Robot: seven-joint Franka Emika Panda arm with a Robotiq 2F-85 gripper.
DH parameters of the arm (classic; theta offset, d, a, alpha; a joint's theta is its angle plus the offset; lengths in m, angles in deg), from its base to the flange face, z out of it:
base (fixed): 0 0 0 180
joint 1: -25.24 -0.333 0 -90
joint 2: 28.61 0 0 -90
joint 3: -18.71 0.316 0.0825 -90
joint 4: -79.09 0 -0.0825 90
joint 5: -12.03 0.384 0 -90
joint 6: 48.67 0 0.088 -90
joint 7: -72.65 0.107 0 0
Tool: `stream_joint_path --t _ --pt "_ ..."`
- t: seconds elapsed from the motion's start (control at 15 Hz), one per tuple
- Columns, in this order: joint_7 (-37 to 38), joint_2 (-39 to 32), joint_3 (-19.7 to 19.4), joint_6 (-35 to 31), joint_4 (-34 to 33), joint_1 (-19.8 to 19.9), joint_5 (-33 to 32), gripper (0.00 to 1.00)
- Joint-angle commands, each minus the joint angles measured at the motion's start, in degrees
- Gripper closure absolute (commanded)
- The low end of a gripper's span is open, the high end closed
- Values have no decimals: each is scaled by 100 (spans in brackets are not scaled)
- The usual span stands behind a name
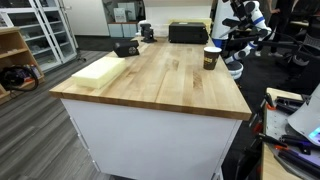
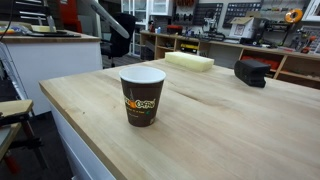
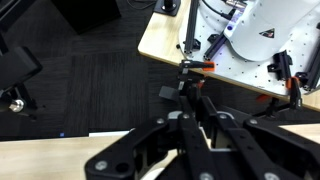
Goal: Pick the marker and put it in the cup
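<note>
The marker is over dark floor beyond the table's edge and would miss the cup, so I should keep holding the marker and move it about 5 cm outward and about 5 cm down until it is over the cup, before letting go.
The cup is a dark paper cup with a yellowish label and a light rim. It stands upright on the wooden table, and also shows near the far right edge in an exterior view. In the wrist view my gripper hangs over the table's edge above dark floor. Its fingers are nearly together on a thin dark stick, the marker. The arm rises behind the cup. No marker lies on the table in either exterior view.
A black box and a pale foam block lie at the table's far end. Another bench with a white robot base and clamps stands beyond the floor gap. Shelves and desks ring the room.
</note>
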Motion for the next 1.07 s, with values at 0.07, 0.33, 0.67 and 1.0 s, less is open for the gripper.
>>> stream_joint_path --t 0.07,0.33,0.67,1.0 --pt "-330 -308 -93 -196 -276 180 56 96" --pt "-585 -669 -134 -284 -507 297 120 96" --pt "-964 -1256 -111 -244 -951 442 208 96" --pt "-1151 -1627 -48 -188 -1302 536 265 59"
